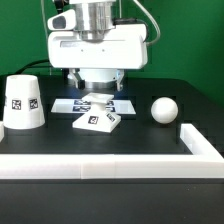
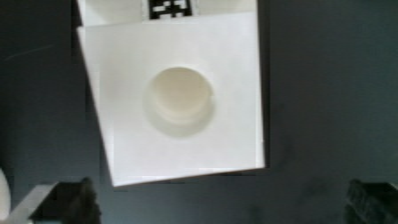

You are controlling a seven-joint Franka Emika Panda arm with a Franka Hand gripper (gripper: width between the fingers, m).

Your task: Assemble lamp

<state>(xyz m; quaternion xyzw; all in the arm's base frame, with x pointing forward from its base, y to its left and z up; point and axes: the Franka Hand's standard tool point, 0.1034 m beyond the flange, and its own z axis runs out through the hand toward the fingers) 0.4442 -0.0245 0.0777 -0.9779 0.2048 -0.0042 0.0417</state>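
Note:
My gripper grabs the sides of the lamp base's top socket block next, to set the lamp base against the white bar (image 1: 197,145).
The low angular lamp base (image 1: 98,119) lies on the black table at the middle, tags on its faces. In the wrist view the base (image 2: 178,95) is a white slab with a round socket in its middle and a tag at one edge. My gripper (image 1: 98,86) hangs straight above the base, open and empty; in the wrist view the gripper (image 2: 217,205) has its dark fingertips (image 2: 63,200) wide apart and off the base's edge. The tapered shade (image 1: 22,103) stands at the exterior view's left. The ball-shaped bulb (image 1: 164,108) rests at the right.
The marker board (image 1: 62,103) lies flat just behind the base. A long white rail (image 1: 100,166) runs along the table's front and turns back along the exterior view's right side.

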